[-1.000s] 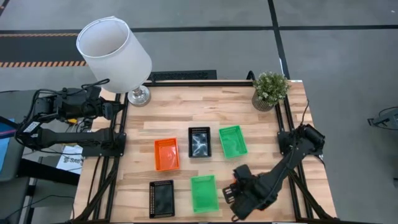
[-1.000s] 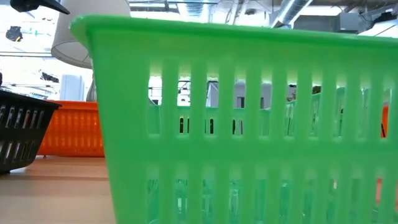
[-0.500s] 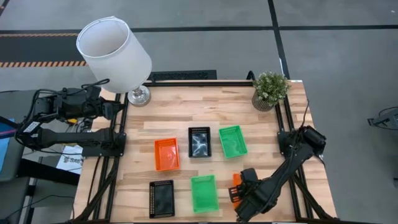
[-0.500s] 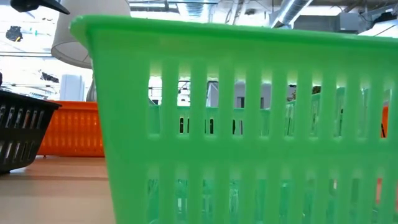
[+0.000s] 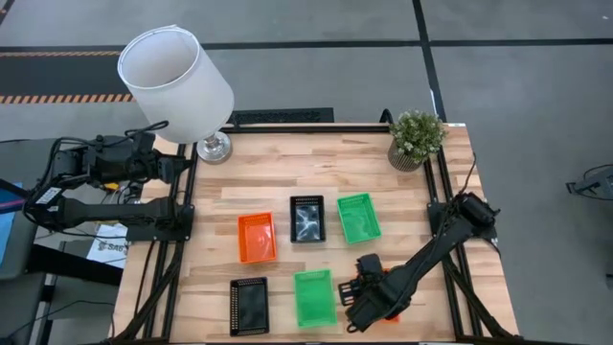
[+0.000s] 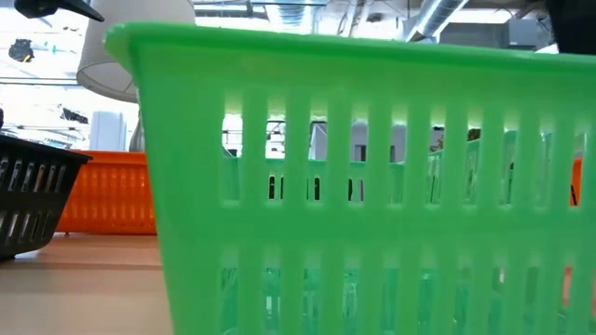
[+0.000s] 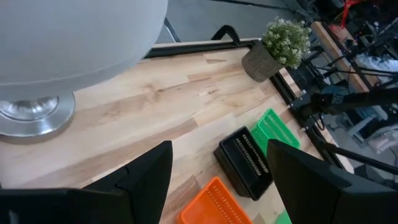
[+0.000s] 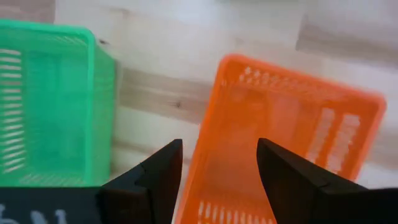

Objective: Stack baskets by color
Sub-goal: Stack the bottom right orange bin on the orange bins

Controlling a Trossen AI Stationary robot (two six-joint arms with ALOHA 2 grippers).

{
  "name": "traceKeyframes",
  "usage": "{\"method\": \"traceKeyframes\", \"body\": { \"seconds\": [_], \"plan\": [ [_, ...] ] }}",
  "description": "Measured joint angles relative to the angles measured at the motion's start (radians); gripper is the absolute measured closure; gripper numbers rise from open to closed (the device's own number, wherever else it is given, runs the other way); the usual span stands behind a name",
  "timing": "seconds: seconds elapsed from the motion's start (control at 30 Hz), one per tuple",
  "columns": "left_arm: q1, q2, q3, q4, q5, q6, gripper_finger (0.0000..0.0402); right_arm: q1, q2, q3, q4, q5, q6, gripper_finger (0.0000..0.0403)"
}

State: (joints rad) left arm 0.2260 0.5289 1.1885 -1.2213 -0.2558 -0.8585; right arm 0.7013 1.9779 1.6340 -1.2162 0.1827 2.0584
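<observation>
My fingers are still above the near orange basket's side rim (image 8: 205,124), so closing now would miss it. My right gripper moves lower next, then closes on the rim.
Several baskets lie on the wooden table (image 5: 287,172): orange (image 5: 257,237), black (image 5: 307,218) and green (image 5: 357,217) in a row, black (image 5: 249,305) and green (image 5: 314,297) nearer. Another orange basket (image 8: 286,137) rests flat at the near right, mostly hidden under my right gripper (image 5: 367,292) in the high view. That gripper (image 8: 219,146) points down, open. One finger is over the basket's inside and the other over the bare wood beside the near green basket (image 8: 50,99). No contact shows. My left gripper (image 7: 217,186) waits open beyond the table's left edge.
A white-shaded lamp (image 5: 177,81) stands at the far left corner and a potted plant (image 5: 416,139) at the far right. In the low view the near green basket (image 6: 372,186) fills the picture, with black (image 6: 28,195) and orange (image 6: 107,191) baskets beside it.
My right gripper has sunk toward the orange basket at the near right, shifted a little toward the near green basket and rolled slightly. It has stayed open. The baskets have kept their places.
</observation>
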Motion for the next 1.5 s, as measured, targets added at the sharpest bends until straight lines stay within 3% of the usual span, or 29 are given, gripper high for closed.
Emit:
{"method": "traceKeyframes", "body": {
  "seconds": [0.4, 0.53, 0.73, 0.93, 1.17, 1.33, 1.5],
  "plan": [
    [0.000, 0.000, 0.000, 0.000, -0.015, 0.035, 0.0150, -0.012, 0.104, -0.003, 0.133, -0.128, -0.070, 0.0193],
    [0.000, 0.000, 0.000, 0.000, -0.018, 0.051, 0.0150, -0.014, 0.104, -0.003, 0.141, -0.140, -0.054, 0.0250],
    [0.000, 0.000, 0.000, 0.000, -0.018, 0.061, 0.0150, -0.026, 0.104, -0.003, 0.155, -0.187, -0.105, 0.0384],
    [0.000, 0.000, 0.000, 0.000, -0.017, 0.059, 0.0150, -0.037, 0.087, -0.003, 0.127, -0.184, -0.120, 0.0391],
    [0.000, 0.000, 0.000, 0.000, -0.011, 0.053, 0.0150, -0.050, -0.023, -0.003, 0.087, -0.147, -0.130, 0.0397],
    [0.000, 0.000, 0.000, 0.000, -0.014, 0.054, 0.0150, -0.067, -0.118, -0.002, 0.118, -0.016, -0.145, 0.0398],
    [0.000, 0.000, 0.000, 0.000, -0.017, 0.047, 0.0150, -0.126, -0.167, 0.058, 0.116, 0.084, -0.259, 0.0399]
  ]
}}
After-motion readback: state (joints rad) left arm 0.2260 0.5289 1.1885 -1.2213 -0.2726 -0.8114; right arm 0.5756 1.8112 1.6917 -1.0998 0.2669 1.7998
